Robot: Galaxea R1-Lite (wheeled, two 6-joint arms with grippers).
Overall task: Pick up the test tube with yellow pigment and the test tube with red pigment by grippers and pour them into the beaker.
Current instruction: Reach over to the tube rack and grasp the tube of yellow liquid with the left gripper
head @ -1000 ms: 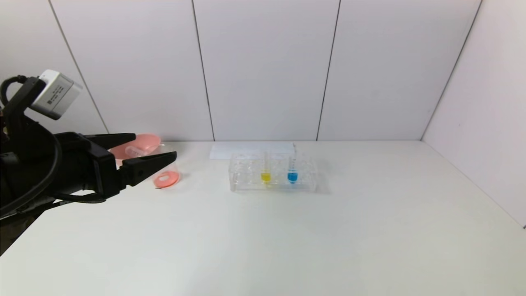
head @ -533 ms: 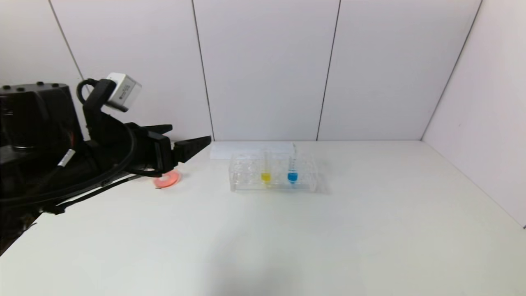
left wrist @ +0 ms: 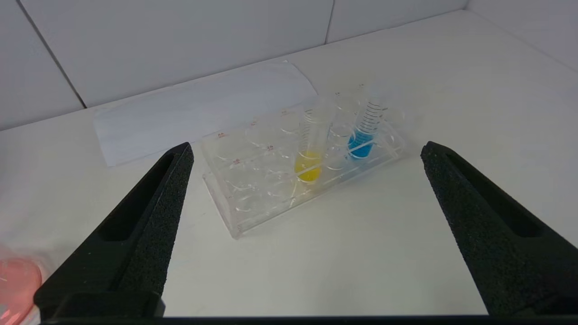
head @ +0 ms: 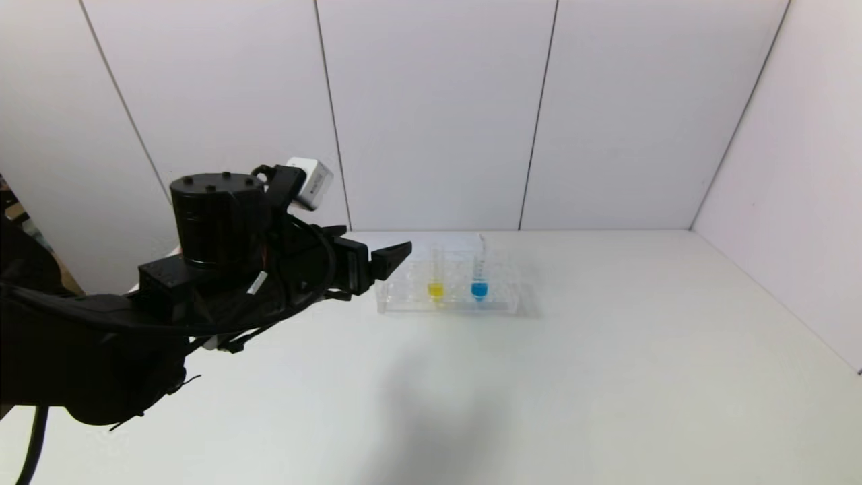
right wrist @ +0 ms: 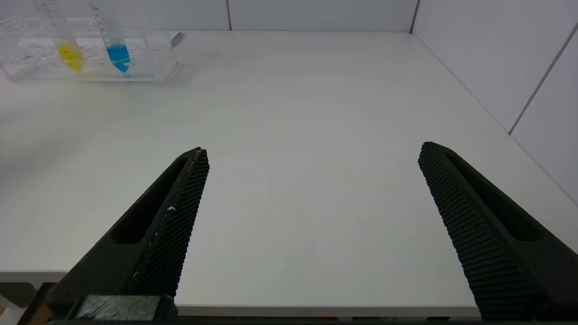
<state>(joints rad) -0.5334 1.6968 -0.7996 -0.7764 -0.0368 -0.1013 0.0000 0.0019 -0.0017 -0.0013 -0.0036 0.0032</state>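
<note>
The robot should next use its left gripper to pick up the yellow tube just under its opening (head: 437,259) (left wrist: 317,122). That part of the tube stands above the rack's plates.
The test tube with yellow pigment (head: 436,284) stands upright in a clear rack (head: 404,296) at the back middle of the table. It also shows in the left wrist view (left wrist: 309,158). My left gripper (head: 377,240) is open and empty. It hangs just left of the rack, with the yellow tube ahead between its spread fingers (left wrist: 307,146). My right gripper (right wrist: 312,148) is open and empty over the table's front edge, out of the head view. The red tube is out of view. My left arm hides the beaker in the head view.
A blue-liquid tube (head: 479,283) stands in the rack to the right of the yellow one. A white paper sheet (left wrist: 194,113) lies behind the rack. A blurred pink shape (left wrist: 13,284) sits left of the left gripper. Walls close the back and right.
My left arm has swung right, from the pink bowl and beaker to the rack, staying open. It now hides the bowl and beaker in the head view.
</note>
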